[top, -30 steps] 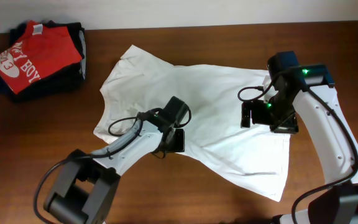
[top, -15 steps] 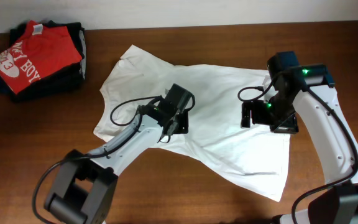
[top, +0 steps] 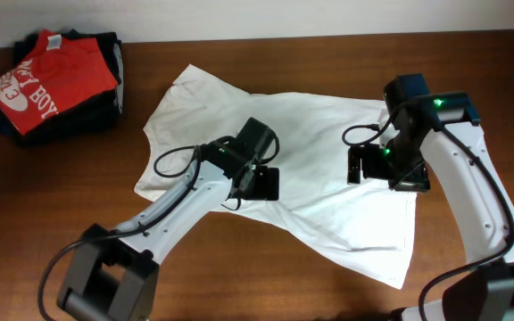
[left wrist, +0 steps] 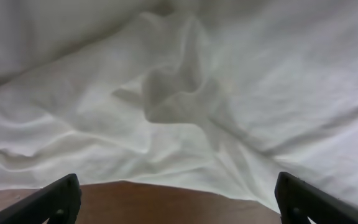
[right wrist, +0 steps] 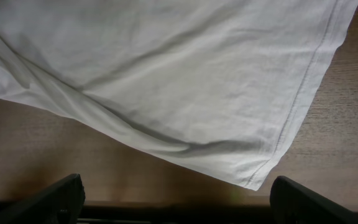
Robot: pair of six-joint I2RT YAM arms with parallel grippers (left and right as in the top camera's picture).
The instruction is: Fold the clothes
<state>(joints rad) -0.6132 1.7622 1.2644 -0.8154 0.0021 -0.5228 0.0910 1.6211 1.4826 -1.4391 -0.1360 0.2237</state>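
Note:
I need to spread out the white T-shirt (top: 310, 125) for folding, so my left gripper needs to grab it next by the rumpled cloth near its front edge (top: 259, 204).
The clothes, a white T-shirt (top: 310, 125), lie spread and wrinkled across the middle of the brown table. My left gripper (top: 261, 183) hovers over the shirt's front-left part. In the left wrist view its jaws (left wrist: 179, 208) stand wide open with nothing between them, above rumpled white cloth (left wrist: 229, 74) and a strip of bare wood. My right gripper (top: 368, 165) is over the shirt's right side. It (right wrist: 179, 205) is open and empty too, with the shirt's hemmed corner (right wrist: 253, 180) lying flat just ahead of it.
A red T-shirt with white lettering (top: 47, 80) lies on a pile of dark folded garments (top: 105, 53) at the table's back-left corner. The table's far edge (top: 328, 37) runs along a pale wall.
The left gripper's jaws have gone from partly closed to wide open, and its head has shifted slightly over the shirt. The right arm has not moved.

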